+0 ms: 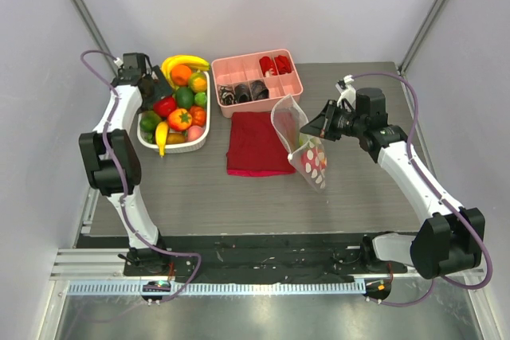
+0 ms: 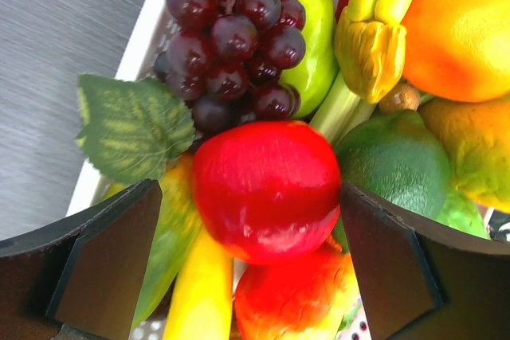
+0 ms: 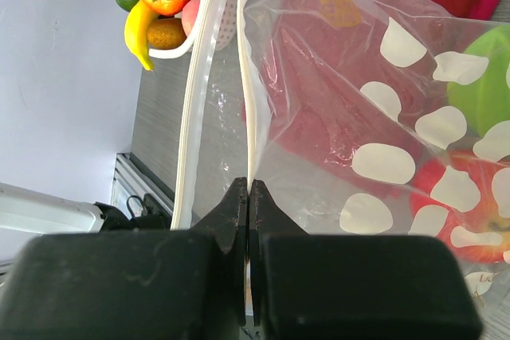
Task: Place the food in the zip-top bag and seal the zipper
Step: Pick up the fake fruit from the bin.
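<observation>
My left gripper should close on the red fruit now, because the red fruit's middle (image 1: pixel 165 107) is between its open fingers.
The zip-top bag (image 1: pixel 307 147) stands open, lifted over the right edge of the red cloth. My right gripper (image 1: pixel 309 127) is shut on one lip of its zipper (image 3: pixel 253 101); the other lip (image 3: pixel 195 101) hangs free to the left. In the right wrist view the gripper (image 3: pixel 250 189) pinches that strip, and a green fruit (image 3: pixel 482 77) and a red fruit (image 3: pixel 470 216) lie inside the bag (image 3: pixel 382 117). My left gripper (image 1: pixel 158 91) is open, down in the fruit basket. In the left wrist view it (image 2: pixel 251 197) straddles a red fruit (image 2: pixel 267 173).
A white basket (image 1: pixel 171 147) at the left holds several toy fruits, with purple grapes (image 2: pixel 231 29), a lime (image 2: pixel 394 161) and bananas. A pink divided tray (image 1: pixel 259 77) stands at the back. The dark red cloth (image 1: pixel 255 145) lies flat beside the bag.
</observation>
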### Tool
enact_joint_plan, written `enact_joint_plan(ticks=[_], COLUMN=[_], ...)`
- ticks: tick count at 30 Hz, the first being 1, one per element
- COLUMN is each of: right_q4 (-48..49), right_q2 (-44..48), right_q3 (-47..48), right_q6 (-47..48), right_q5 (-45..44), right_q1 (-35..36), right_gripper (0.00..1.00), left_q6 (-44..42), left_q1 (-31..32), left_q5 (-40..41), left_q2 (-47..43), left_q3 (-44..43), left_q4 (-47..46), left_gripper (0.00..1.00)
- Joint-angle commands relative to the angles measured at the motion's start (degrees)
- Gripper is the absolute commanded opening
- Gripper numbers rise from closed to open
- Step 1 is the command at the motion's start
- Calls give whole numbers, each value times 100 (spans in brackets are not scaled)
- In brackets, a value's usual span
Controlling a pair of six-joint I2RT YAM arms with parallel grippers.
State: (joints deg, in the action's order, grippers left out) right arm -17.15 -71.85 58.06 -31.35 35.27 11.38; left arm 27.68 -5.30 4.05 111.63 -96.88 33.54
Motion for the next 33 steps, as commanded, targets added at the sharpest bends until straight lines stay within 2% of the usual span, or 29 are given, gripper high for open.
enact_joint_plan(ticks=[1, 6, 10, 13, 16, 21, 27, 31, 33], right_q4=[273, 291, 282, 291, 300, 300, 300, 300, 291], right_q2=[-39, -65, -101, -109, -109, -110, -109, -101, -109], right_q3=[12, 30, 21, 38, 56, 65, 73, 82, 74], right_q6=[103, 138, 138, 156, 112, 86, 112, 138, 156], right_q5=[33, 42, 42, 33, 33, 42, 42, 24, -11], right_q1=[-30, -30, -30, -30, -30, -30, -30, -30, -30], right_gripper=[1, 1, 1, 1, 1, 1, 1, 1, 1], left_q6=[176, 176, 159, 123, 106, -69, -114, -114, -175], left_q1=[29, 29, 20, 20, 29, 82, 450, 1337, 1995], left_q5=[34, 8, -36, -63, 25, 333, -352, -757, -880], left_q2=[174, 87, -150, -422, -747, -1266, -1706, -1926, -2040], left_q3=[-200, -200, -217, -261, -322, -542, -858, -885, -807], left_q4=[-199, -216, -173, -76, 56, 171, 153, 30, -75], left_gripper=[97, 86, 69, 61, 56, 54, 54, 55, 56])
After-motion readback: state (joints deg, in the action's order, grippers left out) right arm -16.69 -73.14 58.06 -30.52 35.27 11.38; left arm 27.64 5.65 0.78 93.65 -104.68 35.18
